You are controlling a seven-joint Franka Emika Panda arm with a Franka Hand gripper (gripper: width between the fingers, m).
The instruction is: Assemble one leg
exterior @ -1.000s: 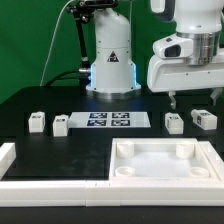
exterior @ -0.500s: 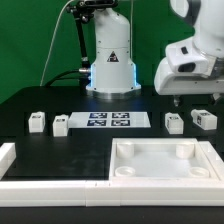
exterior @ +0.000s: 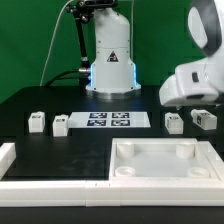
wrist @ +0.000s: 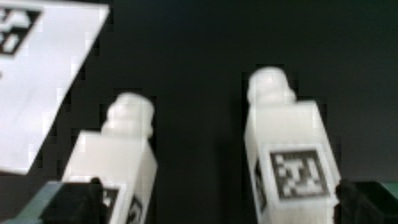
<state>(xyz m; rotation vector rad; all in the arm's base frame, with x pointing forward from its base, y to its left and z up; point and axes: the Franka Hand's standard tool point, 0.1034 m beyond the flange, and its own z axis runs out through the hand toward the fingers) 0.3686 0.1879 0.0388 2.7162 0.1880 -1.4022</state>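
My fingers still hang off-centre above the tagged white leg [exterior: 203, 119], so my gripper lowers first, and it is too early to close on the leg.
Four small white legs lie on the black table in the exterior view: two at the left [exterior: 37, 123] [exterior: 61, 125] and two at the right [exterior: 174, 122] [exterior: 204, 119]. My gripper [exterior: 206, 102] hangs tilted just above the right pair, its fingers mostly hidden by the white hand. In the wrist view the gripper [wrist: 217, 205] is open and empty. Its dark fingertips [wrist: 71, 200] show at the picture's lower corners. Two legs lie below it: one [wrist: 285, 140] with its tag showing, between the fingers, and one [wrist: 121, 150] by the other fingertip.
The marker board [exterior: 108, 121] lies between the two pairs of legs and also shows in the wrist view [wrist: 45, 70]. The large white tray-like piece [exterior: 128, 176] sits in front. A white border wall [exterior: 10, 160] runs along the left and front. The robot base [exterior: 110, 60] stands behind.
The arm has turned the gripper, keeping it over the right pair. No leg has moved.
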